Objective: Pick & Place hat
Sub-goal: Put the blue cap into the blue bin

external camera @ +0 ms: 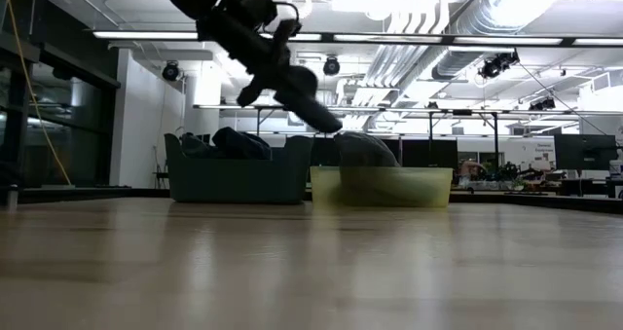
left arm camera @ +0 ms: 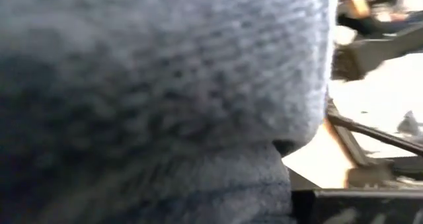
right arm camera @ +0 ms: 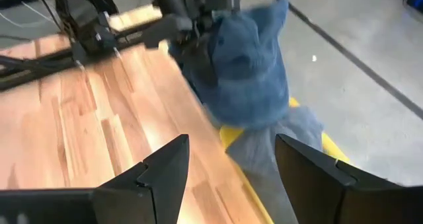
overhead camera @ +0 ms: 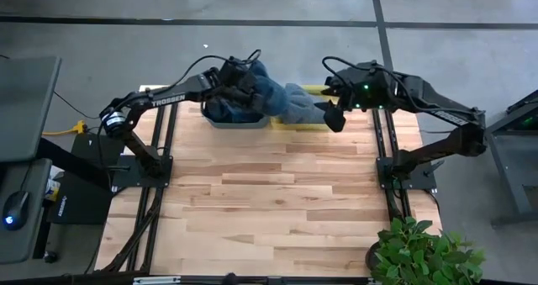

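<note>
The hat needs to stay in my left gripper until it hangs inside the blue bin (overhead camera: 234,119), because hat fabric (overhead camera: 271,95) sticks out past that bin's rim toward the yellow bin. I should lower my left gripper about 9 cm first, then let go of the hat.
My left gripper (overhead camera: 239,87) is at the table's far edge and holds a blue denim hat (overhead camera: 282,100) up over two bins. In the low view the hat (external camera: 310,104) hangs slanting from that gripper (external camera: 263,53), above the gap between the blue bin (external camera: 238,179) and the yellow bin (external camera: 380,186). Denim fabric (left arm camera: 165,85) fills most of the left wrist view and hides one of the fingers. My right gripper (overhead camera: 334,117) is open beside the yellow bin (overhead camera: 313,108). In its wrist view the gripper (right arm camera: 231,145) faces the hat (right arm camera: 251,72) from a short distance. My left gripper is shut on the blue hat's upper end (right arm camera: 208,36), coming at it from the table's left side. The exact place of contact is hidden by fabric and by the gripper itself. The hat is lifted clear of the table and hangs slack below the fingers toward the yellow bin.
The blue bin (overhead camera: 235,118) holds several dark hats (external camera: 229,140). A grey hat (right arm camera: 284,141) lies in the yellow bin (right arm camera: 228,135). Both bins stand at the table's far edge. Bare wood (overhead camera: 277,201) stretches to the near edge, and a potted plant (overhead camera: 424,251) sits at the near right corner.
</note>
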Robot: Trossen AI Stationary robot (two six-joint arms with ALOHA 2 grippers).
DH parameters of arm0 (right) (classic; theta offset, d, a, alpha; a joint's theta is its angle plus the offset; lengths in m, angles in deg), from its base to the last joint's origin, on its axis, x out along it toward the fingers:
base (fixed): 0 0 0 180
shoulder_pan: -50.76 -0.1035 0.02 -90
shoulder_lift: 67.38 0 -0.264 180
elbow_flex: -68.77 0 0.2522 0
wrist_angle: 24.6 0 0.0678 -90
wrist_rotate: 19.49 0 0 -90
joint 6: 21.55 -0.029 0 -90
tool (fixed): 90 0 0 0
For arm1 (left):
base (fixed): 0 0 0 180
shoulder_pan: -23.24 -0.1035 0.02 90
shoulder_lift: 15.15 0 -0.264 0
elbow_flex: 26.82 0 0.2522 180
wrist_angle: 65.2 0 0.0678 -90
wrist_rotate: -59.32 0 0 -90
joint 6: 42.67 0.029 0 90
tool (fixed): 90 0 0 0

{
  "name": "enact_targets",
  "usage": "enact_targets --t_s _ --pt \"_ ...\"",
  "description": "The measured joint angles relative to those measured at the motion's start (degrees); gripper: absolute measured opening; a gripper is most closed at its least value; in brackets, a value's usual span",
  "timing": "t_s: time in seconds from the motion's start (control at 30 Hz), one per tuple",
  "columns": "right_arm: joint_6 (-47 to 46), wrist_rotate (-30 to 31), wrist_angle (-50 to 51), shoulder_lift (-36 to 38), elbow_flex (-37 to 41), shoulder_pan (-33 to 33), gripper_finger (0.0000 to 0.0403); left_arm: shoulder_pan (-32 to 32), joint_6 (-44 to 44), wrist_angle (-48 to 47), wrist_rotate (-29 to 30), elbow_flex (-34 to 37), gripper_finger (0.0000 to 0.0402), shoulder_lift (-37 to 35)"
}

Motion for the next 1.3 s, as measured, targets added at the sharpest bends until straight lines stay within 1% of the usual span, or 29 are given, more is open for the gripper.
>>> enact_targets --t_s 0.2,0.3,0.4,0.53,0.77,0.93,1.03,1.1,1.17,1.3 --pt "-0.6 1.1 1.7 -0.1 0.1 -2.1 0.0218 -2.1 3.0 -4.7 9.0 0.0 0.0008 0.0" --pt "-1.4 2.7 1.7 -0.1 0.1 -3.3 0.0218 -3.0 3.1 -6.4 11.8 -0.2 0.0008 -0.2" --pt "-1.9 4.2 1.7 -0.2 0.1 -4.1 0.0218 -3.6 3.2 -8.9 13.2 -0.2 0.0008 -0.3" --pt "-2.1 6.1 1.7 -0.2 0.1 -5.0 0.0218 -3.4 3.1 -12.7 17.8 -0.2 0.0008 -0.2" --pt "-2.3 7.1 1.6 -0.2 0.1 -5.3 0.0218 -3.4 2.4 -12.6 19.2 -0.1 0.0008 -0.1" --pt "-2.3 7.2 0.9 -0.3 0.1 -5.3 0.0218 -2.9 0.6 -12.0 18.6 -0.1 0.0008 0.0" --pt "-2.3 8.0 -0.2 -0.3 0.5 -5.3 0.0217 -1.6 -1.4 -10.1 18.7 -0.2 0.0008 2.1" --pt "-2.4 7.9 -0.5 -0.3 0.7 -5.3 0.0217 -0.8 -2.6 -11.1 17.9 0.0 0.0008 3.5" --pt "-2.7 7.9 -0.5 -0.4 0.7 -5.3 0.0217 0.3 -3.3 -10.2 17.8 -0.1 0.0008 4.8" --pt "-3.4 8.0 -0.4 -0.4 0.7 -5.7 0.0217 2.0 -4.5 -9.6 20.3 -0.1 0.0008 7.2"
